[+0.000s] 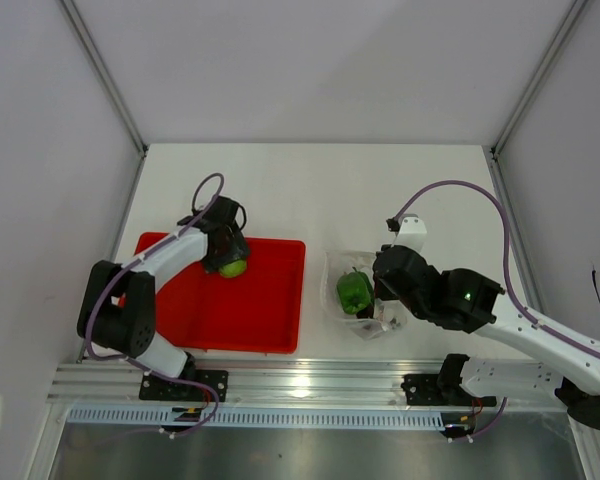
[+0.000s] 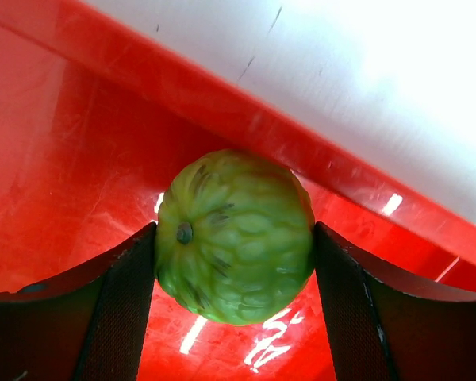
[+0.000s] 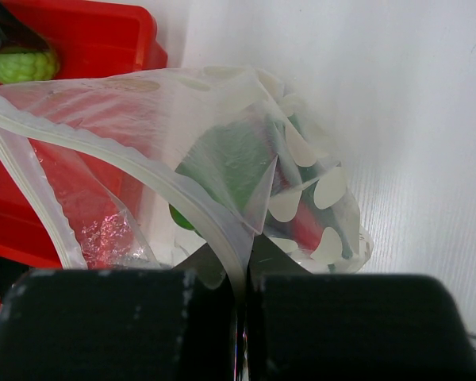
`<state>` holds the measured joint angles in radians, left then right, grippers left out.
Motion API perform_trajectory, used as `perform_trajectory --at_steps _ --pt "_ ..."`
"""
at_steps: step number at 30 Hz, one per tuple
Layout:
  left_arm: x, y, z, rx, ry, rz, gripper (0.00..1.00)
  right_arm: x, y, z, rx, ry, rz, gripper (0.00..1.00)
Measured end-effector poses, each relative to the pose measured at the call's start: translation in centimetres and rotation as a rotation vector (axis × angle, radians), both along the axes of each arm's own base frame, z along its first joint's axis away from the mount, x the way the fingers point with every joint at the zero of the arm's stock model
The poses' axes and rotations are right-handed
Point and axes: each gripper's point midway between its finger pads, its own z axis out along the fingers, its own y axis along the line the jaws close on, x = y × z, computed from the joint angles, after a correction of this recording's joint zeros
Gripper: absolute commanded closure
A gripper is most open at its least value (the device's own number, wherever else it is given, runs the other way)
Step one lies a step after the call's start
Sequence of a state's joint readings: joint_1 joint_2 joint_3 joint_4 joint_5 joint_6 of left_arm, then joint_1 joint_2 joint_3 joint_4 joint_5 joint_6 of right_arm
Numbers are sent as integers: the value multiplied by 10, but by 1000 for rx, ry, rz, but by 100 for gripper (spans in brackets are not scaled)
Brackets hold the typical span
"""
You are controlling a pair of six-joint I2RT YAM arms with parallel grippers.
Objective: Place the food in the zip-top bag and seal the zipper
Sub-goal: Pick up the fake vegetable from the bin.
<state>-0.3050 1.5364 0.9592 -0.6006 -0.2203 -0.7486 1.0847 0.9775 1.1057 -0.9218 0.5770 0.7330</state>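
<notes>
Both black fingers are shut against the sides of the bumpy green vegetable [image 1: 233,267] [image 2: 234,238]. The vegetable would come off the red tray if I raised my left gripper now.
A round, bumpy green vegetable [image 2: 234,238] lies on the red tray [image 2: 55,159] near its far wall. My left gripper [image 2: 234,270] straddles it, with both black pads touching its sides. From above, the vegetable [image 1: 233,267] shows under the left gripper [image 1: 228,258]. The clear zip-top bag [image 1: 352,300] lies right of the tray with a green pepper [image 1: 355,290] inside. My right gripper [image 3: 246,274] is shut on the bag's rim [image 3: 222,143], holding its mouth open toward the tray. The zipper [image 3: 119,151] runs along that open edge. Red and green food shows dimly through the plastic.
The red tray [image 1: 265,320] lies at the left front of the white table. Metal frame posts [image 1: 105,75] stand at the back corners, and a rail [image 1: 310,385] runs along the near edge. A purple cable [image 1: 460,190] loops above the right arm.
</notes>
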Motion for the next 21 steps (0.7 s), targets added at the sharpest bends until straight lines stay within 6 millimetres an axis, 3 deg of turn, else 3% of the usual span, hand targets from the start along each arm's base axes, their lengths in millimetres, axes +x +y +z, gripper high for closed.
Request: perform_trajectory --at_steps 3,6,11,15,18,21 --pt "-4 -2 5 -20 -9 -8 74 0 0 0 0 0 0 100" --pt "-6 -7 25 -61 -58 -24 85 0 0 0 0 0 0 100" --pt "-9 -29 97 -233 -265 -111 89 0 0 0 0 0 0 100" --pt "-23 -57 160 -404 -443 -229 89 0 1 -1 -5 3 0 100" --pt "-40 -78 186 -491 -495 -323 87 1 3 -4 -14 8 1 100" --pt "-68 -113 206 -581 -520 -463 83 2 4 -6 -22 12 1 100"
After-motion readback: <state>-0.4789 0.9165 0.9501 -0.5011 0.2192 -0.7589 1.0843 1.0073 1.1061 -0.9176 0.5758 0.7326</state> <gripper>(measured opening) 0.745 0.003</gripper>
